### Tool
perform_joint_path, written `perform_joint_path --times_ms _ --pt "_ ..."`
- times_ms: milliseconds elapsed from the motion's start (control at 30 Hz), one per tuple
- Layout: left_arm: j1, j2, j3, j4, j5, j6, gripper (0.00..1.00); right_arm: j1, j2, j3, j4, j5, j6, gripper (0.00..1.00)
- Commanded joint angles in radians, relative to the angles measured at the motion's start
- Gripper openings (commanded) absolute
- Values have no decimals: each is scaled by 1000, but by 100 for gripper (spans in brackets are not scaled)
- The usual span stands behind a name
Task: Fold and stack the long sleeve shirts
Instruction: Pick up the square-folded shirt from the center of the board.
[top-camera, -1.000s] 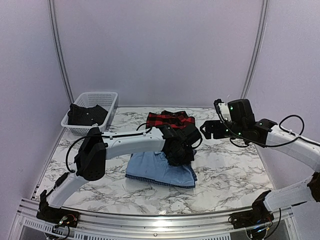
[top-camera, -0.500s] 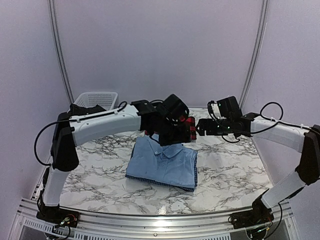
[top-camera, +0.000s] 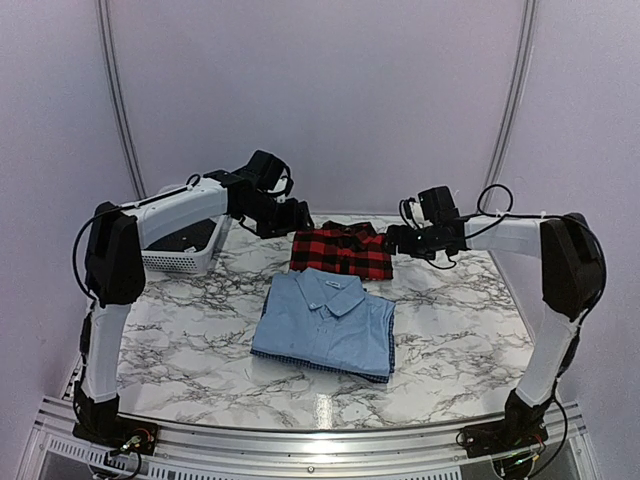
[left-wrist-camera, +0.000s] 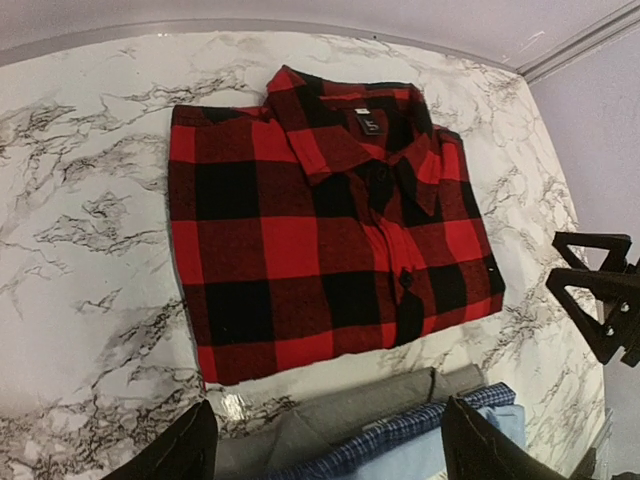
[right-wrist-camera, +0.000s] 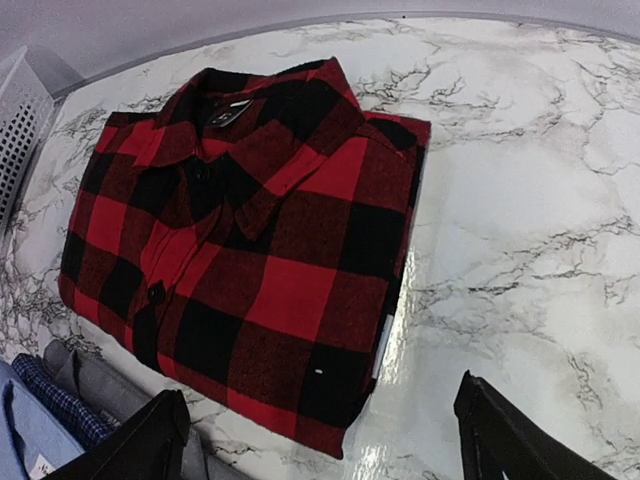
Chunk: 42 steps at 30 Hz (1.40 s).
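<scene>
My left gripper grabs the flannel shirt's folded side edge (top-camera: 295, 253) (left-wrist-camera: 188, 254) next, opposite my right gripper, to stack the shirt still folded.
The red-and-black check flannel shirt (top-camera: 341, 252) (left-wrist-camera: 320, 220) (right-wrist-camera: 245, 230) lies folded flat, collar up, at the back middle of the marble table (top-camera: 460, 330). In front of it the light blue collared shirt (top-camera: 325, 322) (left-wrist-camera: 480, 450) lies folded on top of a stack with grey (left-wrist-camera: 380, 420) and blue plaid layers under it. My left gripper (top-camera: 298, 218) (left-wrist-camera: 330, 450) hovers open just off the flannel's back left corner, holding nothing. My right gripper (top-camera: 392, 240) (right-wrist-camera: 320, 440) hovers open by the flannel's right edge, also holding nothing.
A white mesh basket (top-camera: 185, 255) (right-wrist-camera: 20, 110) stands at the back left, partly hidden by my left arm. Bare marble lies to the right of both shirts and along the front edge. Pale walls close in the back and both sides.
My left gripper opened, lifted off the light blue shirt and swung to the back left. The right arm reached in toward the flannel shirt, which now shows in full.
</scene>
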<state>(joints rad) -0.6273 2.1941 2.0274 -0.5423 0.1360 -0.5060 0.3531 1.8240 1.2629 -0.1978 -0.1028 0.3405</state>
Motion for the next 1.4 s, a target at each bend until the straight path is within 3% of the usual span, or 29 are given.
perform_joint_path --times_ms 0,600,967,1100,1200,1367 --pt "40 112 47 58 130 114 80 -40 89 101 50 -35 3 87" --pt "83 415 247 108 44 111 78 -85 393 342 53 -89 -8 77" --pt "81 469 252 139 73 30 65 -75 475 401 34 -132 45 69" --pt "81 487 259 156 91 0 58 -60 504 416 23 -135 63 67" --pt "79 501 266 171 114 -25 47 -52 519 420 30 -156 77 63" --pt "79 507 278 206 159 -62 28 -31 519 458 17 -179 89 43"
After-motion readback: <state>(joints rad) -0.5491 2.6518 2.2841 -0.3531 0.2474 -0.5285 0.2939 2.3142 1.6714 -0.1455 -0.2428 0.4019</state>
